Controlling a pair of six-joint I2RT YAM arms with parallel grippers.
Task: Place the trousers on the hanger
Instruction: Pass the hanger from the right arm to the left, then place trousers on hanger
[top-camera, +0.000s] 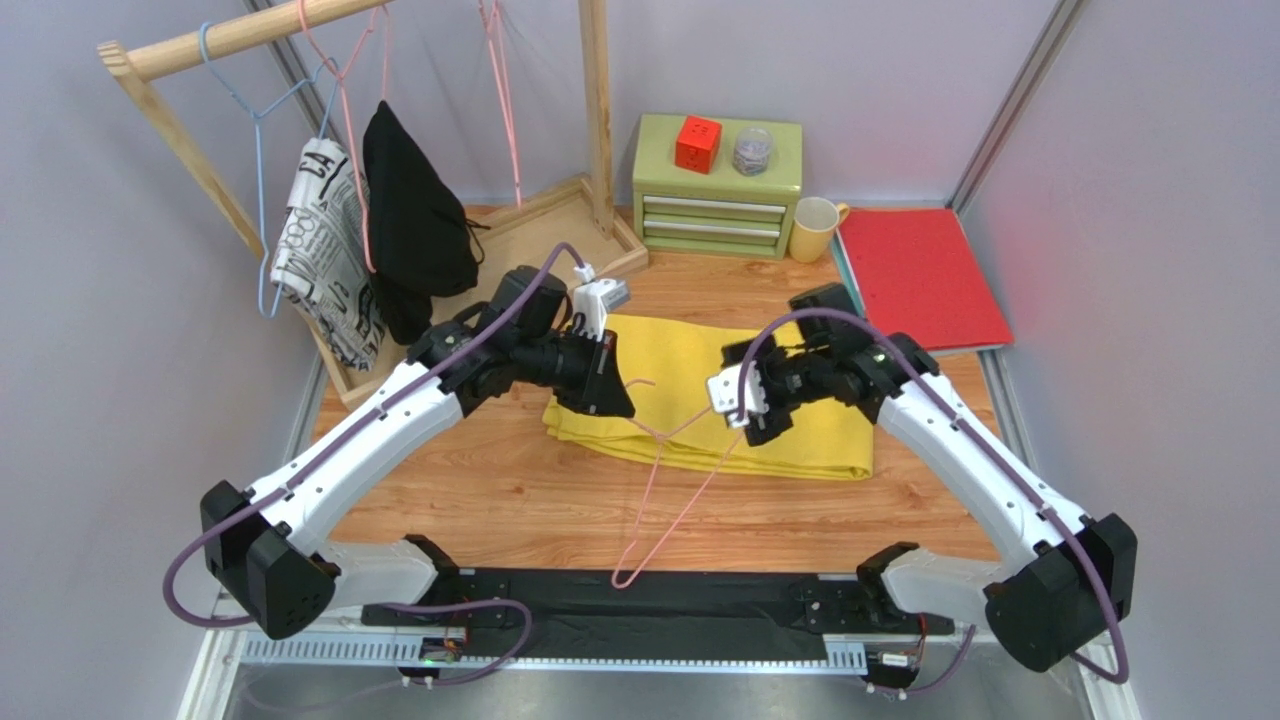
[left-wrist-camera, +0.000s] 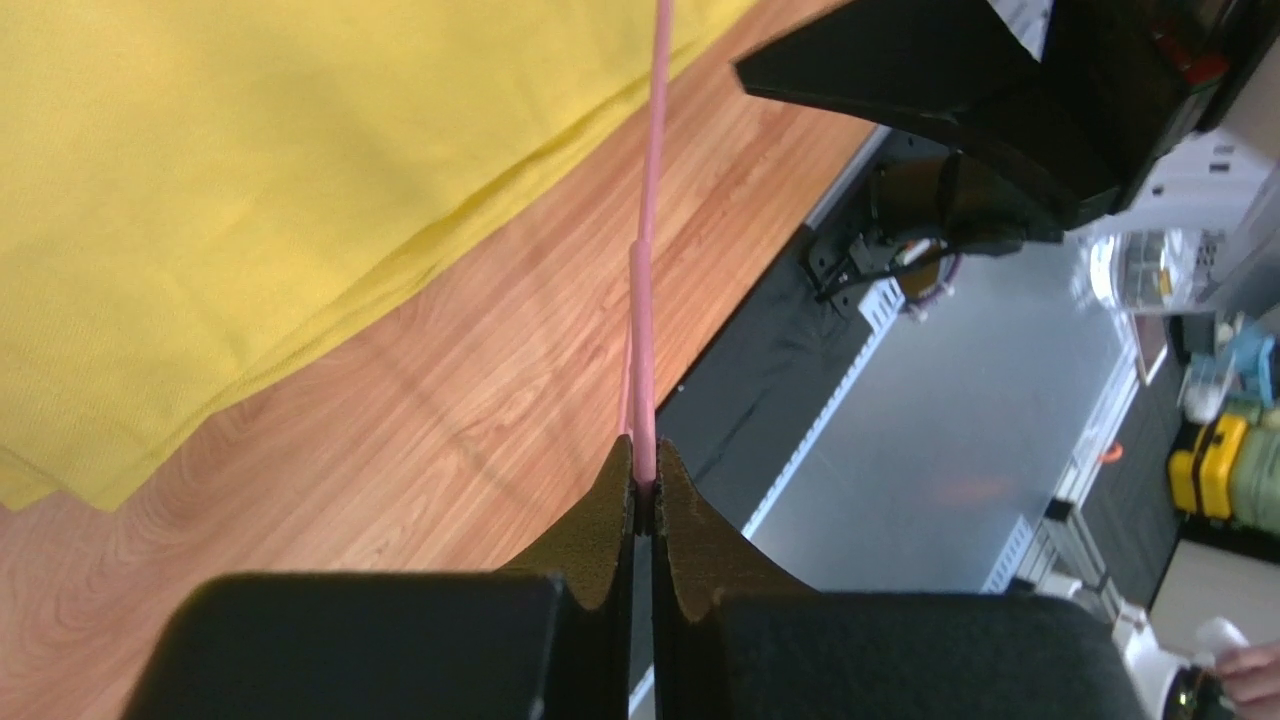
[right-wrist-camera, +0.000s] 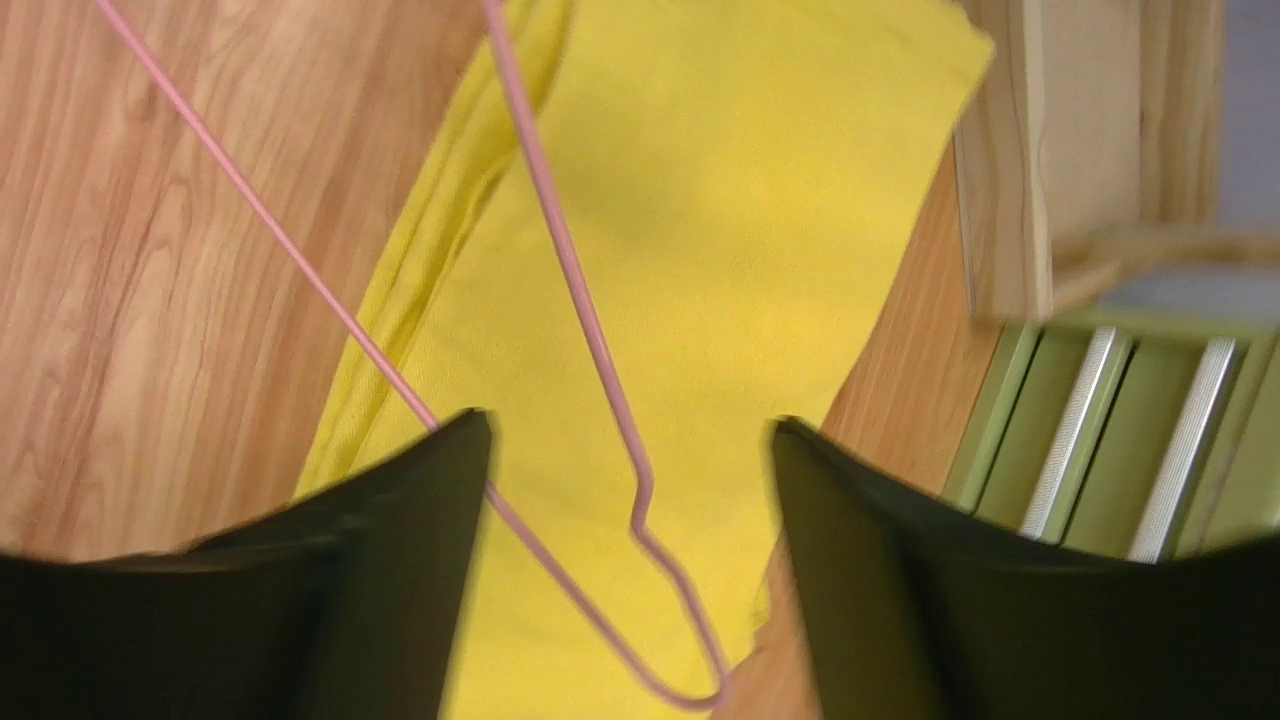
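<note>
I next need to grab the yellow trousers with my right gripper at their end nearest the red folder, so that I can fold one end over the hanger.
The yellow trousers (top-camera: 781, 428) lie folded flat on the wooden table, mid-centre. A pink hanger (top-camera: 639, 510) is held partly over their near edge, its long end reaching toward the front edge of the table. My left gripper (top-camera: 609, 387) is shut on the hanger's wire (left-wrist-camera: 646, 300), beside the trousers (left-wrist-camera: 226, 195). My right gripper (top-camera: 744, 408) is open just above the trousers (right-wrist-camera: 721, 225). The hanger's bent wire (right-wrist-camera: 579, 300) runs between its spread fingers (right-wrist-camera: 391, 555), and I see no contact.
A wooden rack (top-camera: 226, 38) at the back left carries a black garment (top-camera: 409, 210), a patterned garment (top-camera: 323, 240), a blue hanger (top-camera: 256, 113) and more pink hangers (top-camera: 504, 105). A green drawer box (top-camera: 714, 188), a yellow mug (top-camera: 813, 228) and a red folder (top-camera: 920, 278) are at the back right.
</note>
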